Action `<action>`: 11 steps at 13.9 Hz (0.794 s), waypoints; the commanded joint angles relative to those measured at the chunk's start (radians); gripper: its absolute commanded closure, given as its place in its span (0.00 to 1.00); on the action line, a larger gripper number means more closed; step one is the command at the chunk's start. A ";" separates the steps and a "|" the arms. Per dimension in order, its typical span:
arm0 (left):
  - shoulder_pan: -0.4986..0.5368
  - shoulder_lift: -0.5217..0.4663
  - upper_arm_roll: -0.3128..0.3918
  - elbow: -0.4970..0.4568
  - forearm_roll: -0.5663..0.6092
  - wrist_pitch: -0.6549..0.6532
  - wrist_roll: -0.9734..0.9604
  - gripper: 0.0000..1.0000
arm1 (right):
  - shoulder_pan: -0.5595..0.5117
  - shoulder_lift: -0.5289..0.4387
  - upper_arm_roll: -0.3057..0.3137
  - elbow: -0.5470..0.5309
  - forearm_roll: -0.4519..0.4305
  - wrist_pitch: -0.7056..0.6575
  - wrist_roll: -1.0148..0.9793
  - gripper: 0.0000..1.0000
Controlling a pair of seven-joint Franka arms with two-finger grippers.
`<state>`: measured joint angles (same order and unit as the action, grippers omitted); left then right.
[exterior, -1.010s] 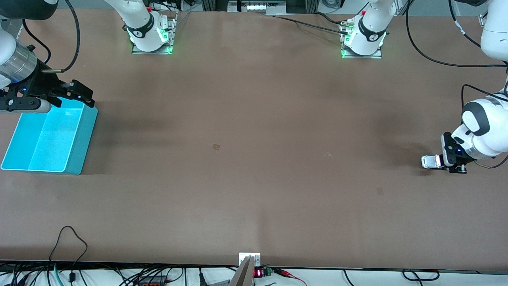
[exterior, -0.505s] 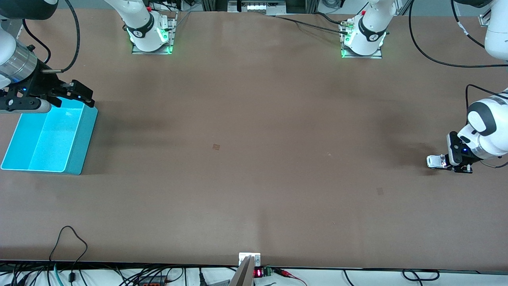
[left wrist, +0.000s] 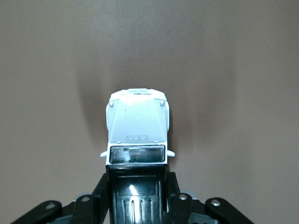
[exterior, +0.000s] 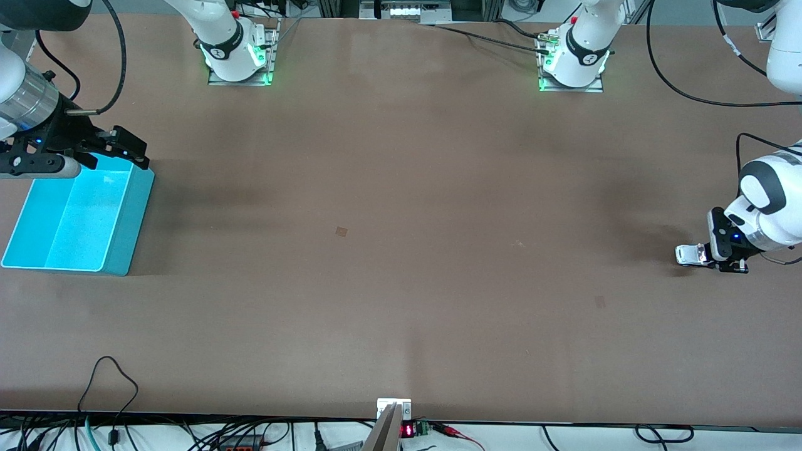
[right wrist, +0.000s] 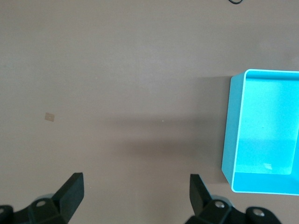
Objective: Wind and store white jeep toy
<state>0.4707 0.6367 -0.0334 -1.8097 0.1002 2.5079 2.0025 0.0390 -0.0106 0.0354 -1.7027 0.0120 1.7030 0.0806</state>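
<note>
The white jeep [exterior: 688,255] [left wrist: 138,121] sits low on the brown table, so it is now time for my left gripper to open.
The white jeep toy [exterior: 688,254] with its black roof sits low at the table near the left arm's end, held at its rear. My left gripper [exterior: 707,255] is shut on it; in the left wrist view the fingers [left wrist: 174,192] clamp the black rear of the jeep [left wrist: 137,140], its white bonnet pointing away. My right gripper [exterior: 122,149] is open and empty, up over the rim of the blue bin [exterior: 128,225] at the right arm's end. In the right wrist view its fingertips [right wrist: 72,185] stand wide apart over bare table, the bin [right wrist: 233,135] off to one side.
The brown table [exterior: 401,219] bears small tape marks [exterior: 341,231] near its middle. The arm bases [exterior: 235,53] stand along the back edge. Cables [exterior: 109,382] hang at the front edge.
My left gripper has drawn the jeep back along the table toward the left arm's end. The right arm has not moved.
</note>
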 commanded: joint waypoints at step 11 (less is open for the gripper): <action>0.016 0.031 -0.011 0.012 0.015 -0.014 0.042 0.00 | -0.016 -0.005 0.012 0.001 0.014 -0.010 -0.015 0.00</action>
<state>0.4751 0.6663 -0.0338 -1.8086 0.1003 2.5061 2.0173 0.0390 -0.0106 0.0355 -1.7027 0.0120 1.7030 0.0806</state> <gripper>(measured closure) 0.269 0.000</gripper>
